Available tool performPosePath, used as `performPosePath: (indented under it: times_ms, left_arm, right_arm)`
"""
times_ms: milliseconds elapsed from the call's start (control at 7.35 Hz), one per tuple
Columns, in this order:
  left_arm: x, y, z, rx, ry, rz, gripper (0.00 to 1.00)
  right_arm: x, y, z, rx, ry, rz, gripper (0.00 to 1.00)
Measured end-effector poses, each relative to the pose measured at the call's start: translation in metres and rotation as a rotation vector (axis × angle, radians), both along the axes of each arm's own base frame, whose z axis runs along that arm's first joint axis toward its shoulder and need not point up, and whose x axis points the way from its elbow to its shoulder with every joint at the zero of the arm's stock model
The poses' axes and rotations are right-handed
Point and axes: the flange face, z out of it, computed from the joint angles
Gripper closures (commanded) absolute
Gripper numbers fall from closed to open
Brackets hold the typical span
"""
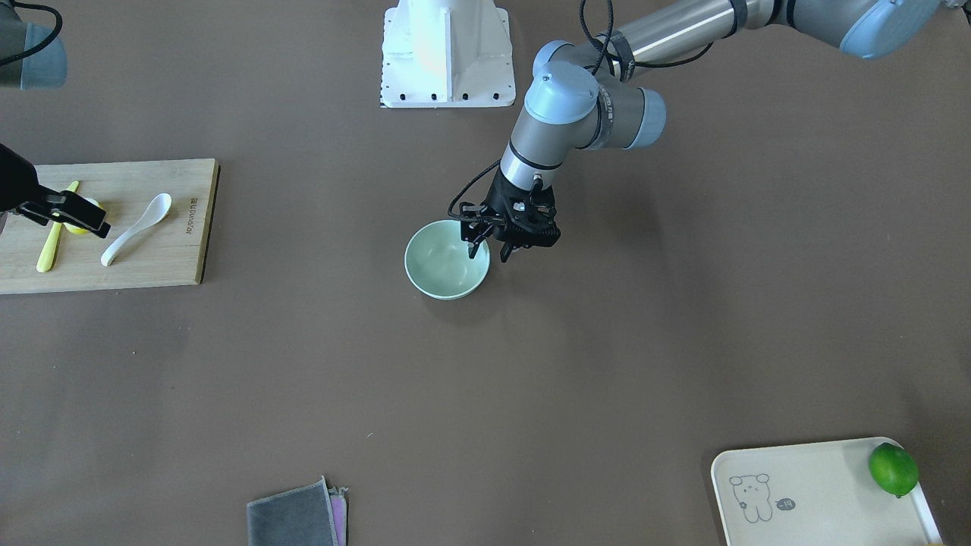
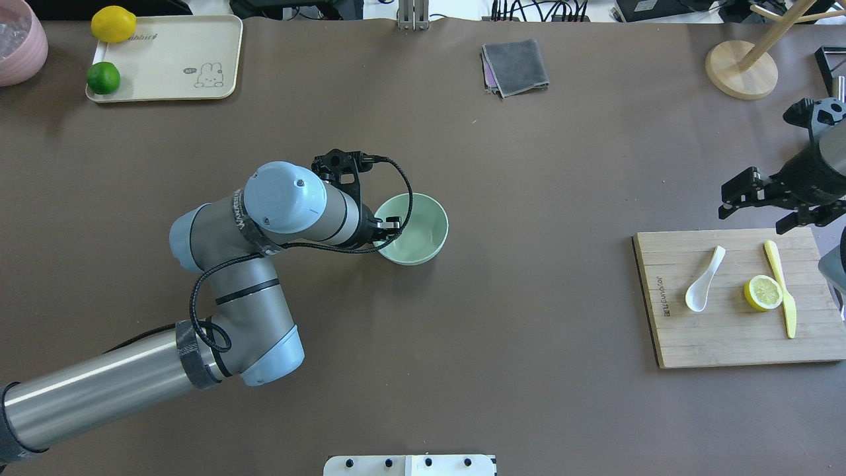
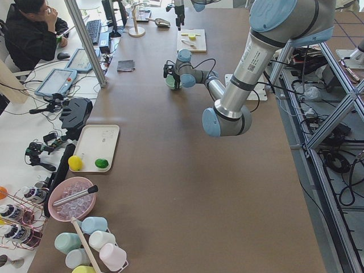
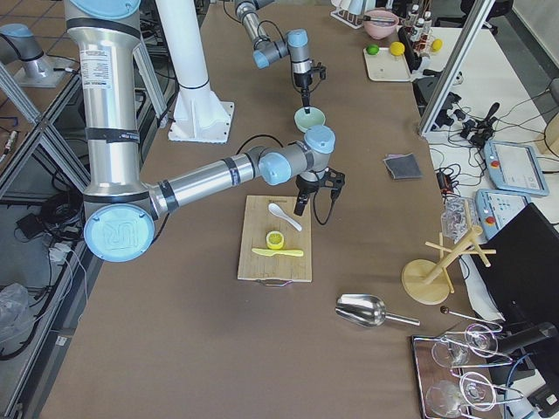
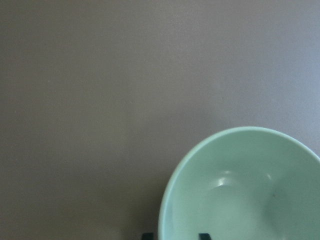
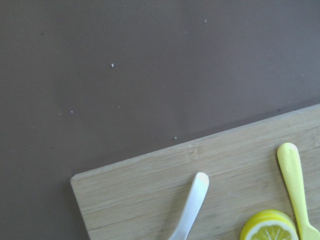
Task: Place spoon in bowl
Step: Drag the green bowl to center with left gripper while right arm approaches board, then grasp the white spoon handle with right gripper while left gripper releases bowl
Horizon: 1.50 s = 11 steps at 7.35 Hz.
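The right gripper will next grab the white spoon by its handle [image 1: 118, 246], so that it can put the spoon in the bowl [image 1: 437, 268].
The white spoon [image 2: 704, 281] lies on the wooden board [image 2: 727, 337], scoop toward the robot; it also shows in the front view [image 1: 136, 231], and its handle shows in the right wrist view [image 6: 190, 210]. The mint-green bowl [image 1: 444, 262] stands empty mid-table. My left gripper [image 1: 489, 249] points down, open, with one finger inside the bowl and one outside, straddling its rim. The left wrist view shows the bowl [image 5: 245, 190] with both fingertips at the bottom edge. My right gripper [image 2: 760, 211] is open and empty, above the board's far edge, apart from the spoon.
A lemon half [image 2: 763, 293] and a yellow knife [image 2: 783, 291] lie beside the spoon. A cream tray [image 2: 172, 59] with a lime and a lemon is far left, with a pink bowl [image 2: 16, 46] beside it. A grey cloth [image 2: 515, 66] and a wooden stand [image 2: 740, 69] are at the far edge.
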Motion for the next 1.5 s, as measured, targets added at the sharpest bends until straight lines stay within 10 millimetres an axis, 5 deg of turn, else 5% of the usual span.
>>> performPosePath:
  times_ms: [544,680,817,953,1497]
  left_arm:
    - [-0.048,-0.017,-0.009,0.025,0.034,-0.049,0.02]
    - [-0.055,-0.019,-0.009,0.027,0.037,-0.056,0.02]
    - [-0.058,-0.020,-0.011,0.030,0.041,-0.060,0.02]
    - [-0.060,-0.020,-0.012,0.032,0.045,-0.062,0.02]
    - [-0.061,-0.020,-0.013,0.034,0.046,-0.063,0.02]
  right_arm:
    - [-0.025,0.007,0.010,-0.036,0.066,0.023,0.01]
    - [-0.040,0.009,0.009,-0.053,0.089,0.046,0.12]
    - [-0.049,0.011,0.009,-0.067,0.101,0.059,0.25]
    - [-0.055,0.012,0.012,-0.077,0.110,0.062,0.28]
    - [-0.066,0.006,0.047,-0.067,0.085,0.080,0.26]
